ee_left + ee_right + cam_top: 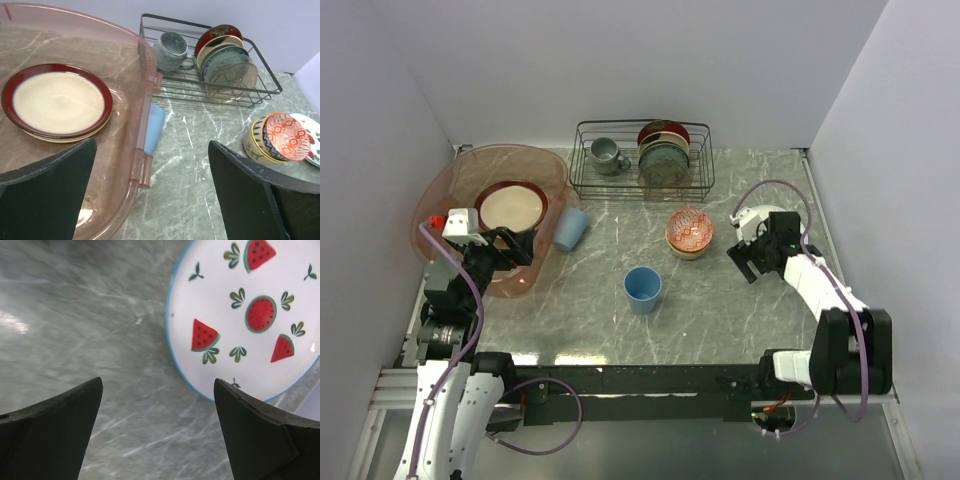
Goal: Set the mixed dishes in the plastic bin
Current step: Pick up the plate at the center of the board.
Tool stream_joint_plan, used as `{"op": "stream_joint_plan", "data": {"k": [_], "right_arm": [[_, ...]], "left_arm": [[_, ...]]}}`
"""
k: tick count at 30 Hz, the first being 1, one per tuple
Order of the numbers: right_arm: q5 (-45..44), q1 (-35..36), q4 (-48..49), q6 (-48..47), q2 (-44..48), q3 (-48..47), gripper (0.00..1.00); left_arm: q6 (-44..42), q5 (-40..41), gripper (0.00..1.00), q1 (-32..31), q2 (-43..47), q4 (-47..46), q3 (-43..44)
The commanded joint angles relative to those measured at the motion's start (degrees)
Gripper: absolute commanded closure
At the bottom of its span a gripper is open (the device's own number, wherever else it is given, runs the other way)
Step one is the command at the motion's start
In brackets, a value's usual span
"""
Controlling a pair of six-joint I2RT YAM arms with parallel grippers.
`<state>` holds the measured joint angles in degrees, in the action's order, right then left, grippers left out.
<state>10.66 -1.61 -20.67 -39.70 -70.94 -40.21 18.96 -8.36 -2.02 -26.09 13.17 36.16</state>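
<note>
My right gripper grabs the white plate [250, 315] by its blue-edged rim [179, 369] next, to lift it toward the plastic bin.
The pinkish plastic bin [470, 152] stands at the far left and also shows in the left wrist view [142, 65]. In it a cream plate with a dark red rim [512, 205] [57, 102] lies on a pale cream-yellow plate. My left gripper [515, 248] [152, 145] is open and empty over the bin's near right rim. One light-blue cup [571, 228] [155, 127] lies against the bin. The other [642, 289] stands mid-table. A red-patterned bowl [689, 231] [285, 137] sits in a cream bowl [252, 145]. My right gripper [745, 262] [157, 382] is open, just short of the white plate [250, 315] with red fruit marks.
A black wire rack [642, 155] [220, 55] at the back holds a grey mug [607, 154] and upright dark plates. Walls close in on the left, back and right of the marble table.
</note>
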Motion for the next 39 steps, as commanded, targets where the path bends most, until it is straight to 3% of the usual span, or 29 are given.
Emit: {"op": "stream_joint_plan", "data": {"k": [1,4,12,17,25,31,34,39], "right_arm": [[-10.5,1.3,6.2,-4.1,-5.8,-1.0,0.0],[-15.0,3.6,8.4,-5.3,-9.4,-1.5,0.03],[-20.8,5.1,11.4,-5.3,-17.3,-3.2,0.23],[-21.5,5.3,11.5,-4.9,-20.2,-3.7,0.47],[-21.2,5.5,9.3,-5.7,-21.4,-5.1,0.68],[-20.5,5.5,5.5,-4.7,-23.0,-6.6,0.94],[-20.4,5.5,5.2,-3.5,-23.1,-6.7,1.0],[-19.9,5.5,5.9,-3.6,-19.3,-5.3,1.0]], "left_arm": [[-1.6,2.4,0.01,-0.6,0.2,-1.0,0.4],[-1.6,2.8,0.01,-0.6,0.4,-1.0,0.4],[-1.6,3.4,0.01,-0.8,0.5,-0.5,0.5],[-1.7,3.4,0.01,-0.8,0.3,-0.5,0.5],[-1.7,3.7,0.01,-0.8,0.2,-0.4,0.5],[-1.8,3.8,0.01,-0.8,0.3,-0.2,0.5],[-1.8,3.7,0.01,-0.8,0.3,-0.3,0.5],[-1.7,3.7,0.01,-0.9,0.5,-0.3,0.4]]}}
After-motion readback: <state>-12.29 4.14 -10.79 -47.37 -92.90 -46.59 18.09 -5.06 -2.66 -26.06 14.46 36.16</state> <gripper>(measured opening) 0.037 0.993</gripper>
